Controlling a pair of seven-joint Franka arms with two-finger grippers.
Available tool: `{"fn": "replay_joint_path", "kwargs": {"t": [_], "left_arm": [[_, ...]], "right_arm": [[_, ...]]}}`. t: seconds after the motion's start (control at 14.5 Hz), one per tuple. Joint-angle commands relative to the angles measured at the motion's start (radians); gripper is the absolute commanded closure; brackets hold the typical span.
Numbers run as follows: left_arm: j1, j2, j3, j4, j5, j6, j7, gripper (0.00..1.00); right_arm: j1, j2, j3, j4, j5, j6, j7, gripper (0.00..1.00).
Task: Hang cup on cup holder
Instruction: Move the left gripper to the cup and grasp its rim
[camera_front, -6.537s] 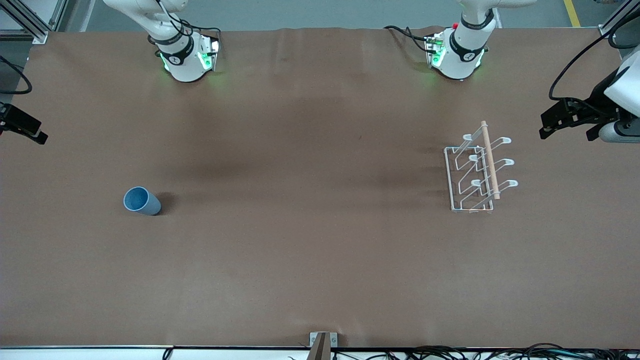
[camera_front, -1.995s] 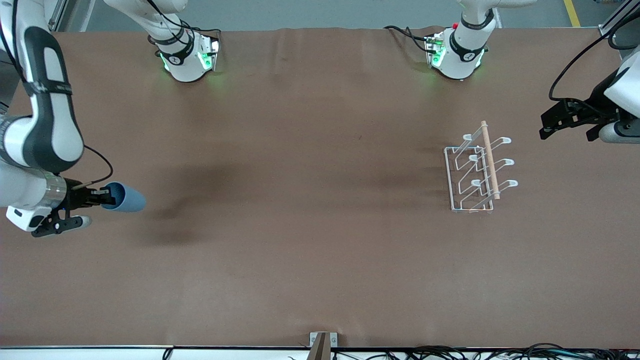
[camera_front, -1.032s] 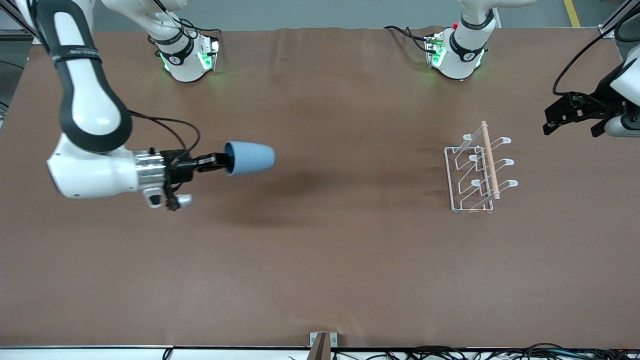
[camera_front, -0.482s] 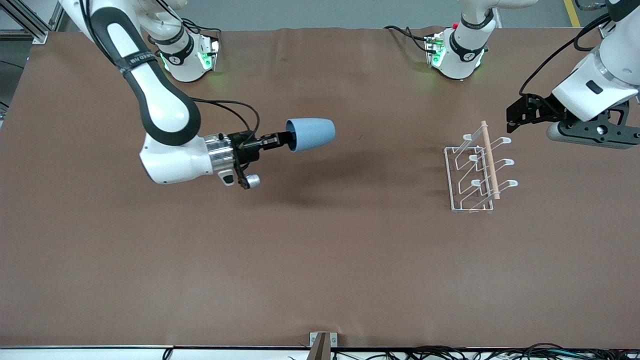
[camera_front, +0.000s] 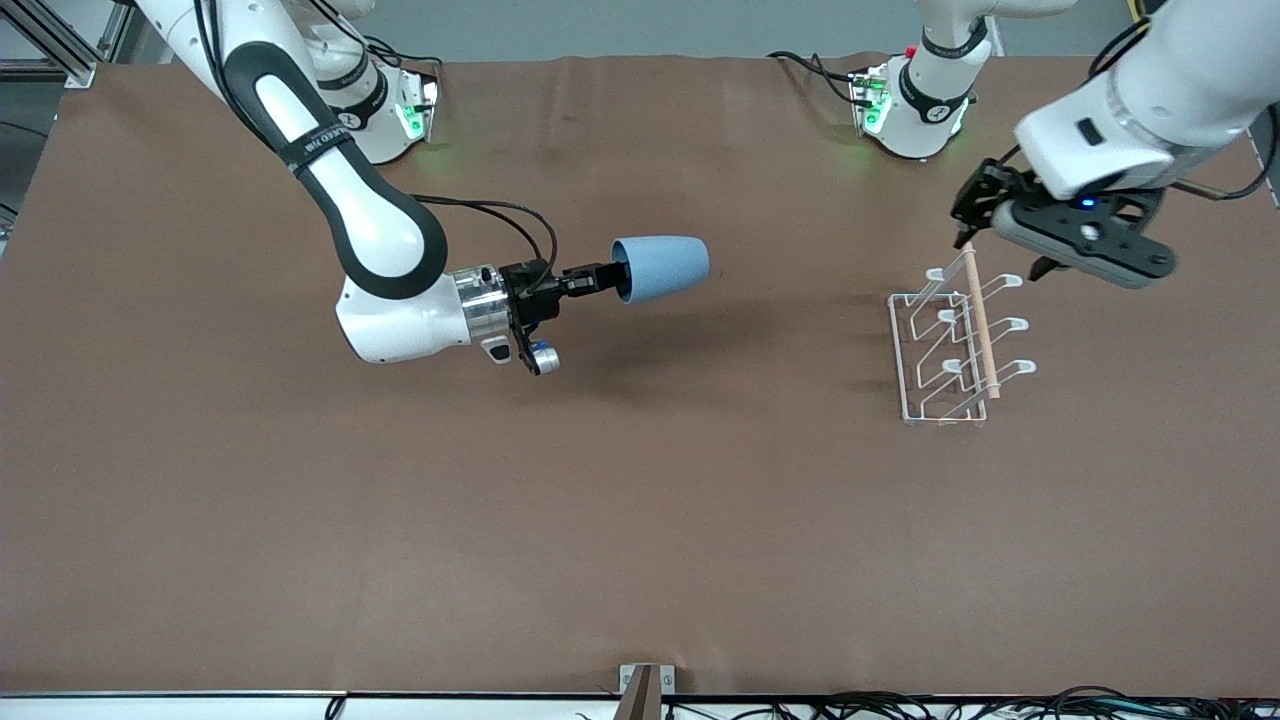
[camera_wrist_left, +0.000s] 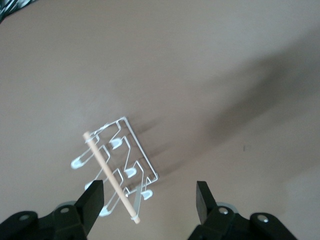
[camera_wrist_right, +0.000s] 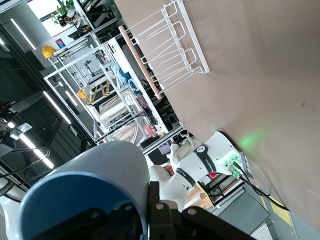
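I should next grab the cup by its base end with my left gripper. The cup's opening then stays free to slide onto the holder's hook (camera_front: 1010, 324).
The light blue cup (camera_front: 660, 268) hangs on its side over the middle of the table, base pointing toward the cup holder. My right gripper (camera_front: 606, 276) is shut on its rim, one finger inside and one outside; the right wrist view shows the cup (camera_wrist_right: 85, 190) filling the corner with the gripper (camera_wrist_right: 150, 202) pinching its wall. The white wire cup holder (camera_front: 948, 345) with its wooden rod stands toward the left arm's end of the table. My left gripper (camera_front: 972, 212) hovers over the holder's end nearest the robot bases, open and holding nothing; its wrist view shows the holder (camera_wrist_left: 120, 160) between the spread fingers (camera_wrist_left: 92, 197).
The two robot bases (camera_front: 375, 120) (camera_front: 915, 110) stand along the table's edge farthest from the front camera. A small metal bracket (camera_front: 645, 685) and cables lie at the edge nearest that camera. Brown cloth covers the table (camera_front: 640, 500).
My right arm has carried the cup toward the holder. My left arm has swung in from the table's end to hover over the holder.
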Motion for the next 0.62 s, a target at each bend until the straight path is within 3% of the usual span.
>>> {"fn": "replay_joint_path", "kwargs": {"t": [0.0, 0.55], "left_arm": [[-0.007, 0.028, -0.031, 0.004, -0.021, 0.029, 0.101, 0.00], [-0.032, 0.133, -0.267, -0.001, -0.015, 0.138, 0.115, 0.00]], "right_arm": [[-0.003, -0.011, 0.009, -0.010, 0.032, 0.008, 0.002, 1.00], [0.000, -0.011, 0.009, -0.010, 0.032, 0.011, 0.002, 1.00]]}}
